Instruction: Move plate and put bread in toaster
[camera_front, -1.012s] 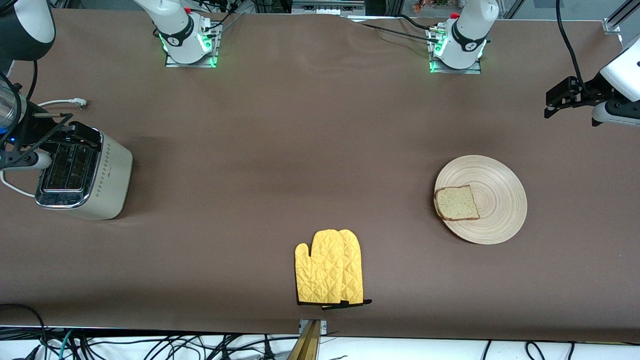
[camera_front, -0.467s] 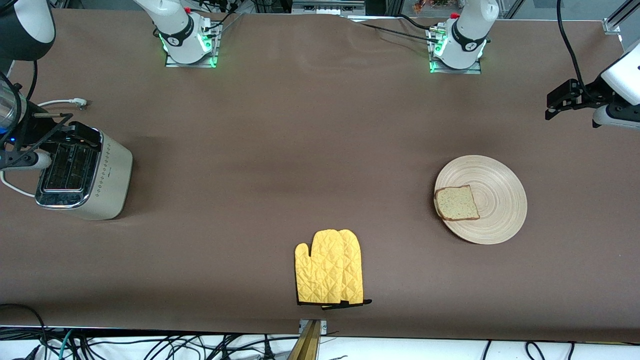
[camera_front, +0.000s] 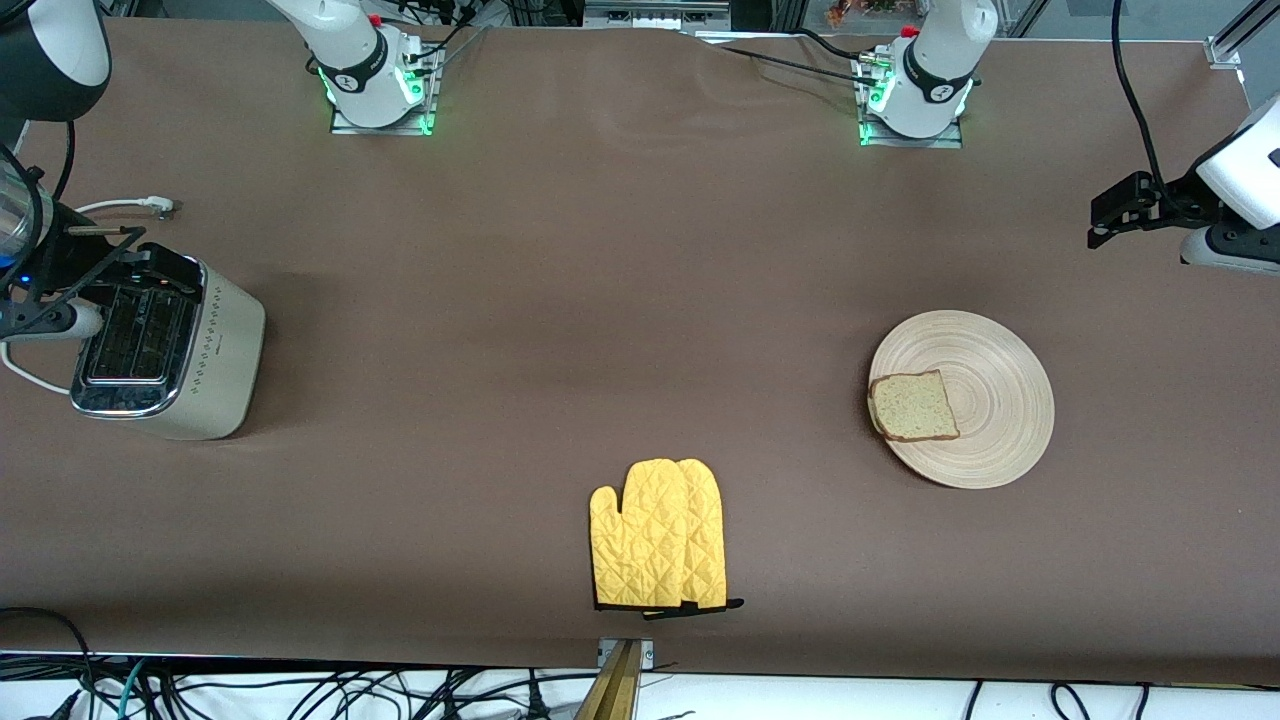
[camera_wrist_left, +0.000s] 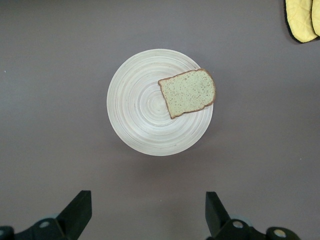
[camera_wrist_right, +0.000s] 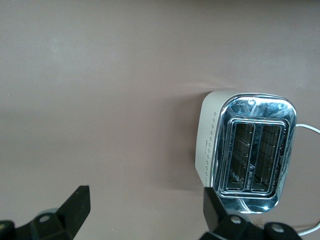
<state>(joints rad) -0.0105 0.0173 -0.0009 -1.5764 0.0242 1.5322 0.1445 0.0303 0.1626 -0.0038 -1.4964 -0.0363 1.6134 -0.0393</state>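
Observation:
The bread is resting on the plate. Next, my left gripper should grab the plate with the bread (camera_front: 912, 407) by its bare rim (camera_front: 1041, 408) to move the plate with the bread still on it.
The light wooden plate (camera_front: 1000, 395) lies toward the left arm's end of the table, with the bread (camera_front: 912, 407) on its rim on the side toward the toaster. My left gripper (camera_front: 1105, 215) hangs open and empty in the air near the table's end, above bare table beside the plate. The left wrist view shows the plate (camera_wrist_left: 140, 110) and the bread (camera_wrist_left: 189, 92) past my open left gripper (camera_wrist_left: 147, 215). The cream toaster (camera_front: 215, 340) stands at the right arm's end. My right gripper (camera_front: 150, 268) is over it, open and empty. The toaster (camera_wrist_right: 207, 145) also shows beside my right gripper (camera_wrist_right: 145, 210).
A yellow quilted oven mitt (camera_front: 658, 535) lies near the table's front edge at the middle, and its tip shows in the left wrist view (camera_wrist_left: 302, 20). The toaster's white cord (camera_front: 130, 205) runs on the table toward the robots' side.
My left gripper has shifted slightly near the table's end. The plate, bread, toaster and right gripper have not moved.

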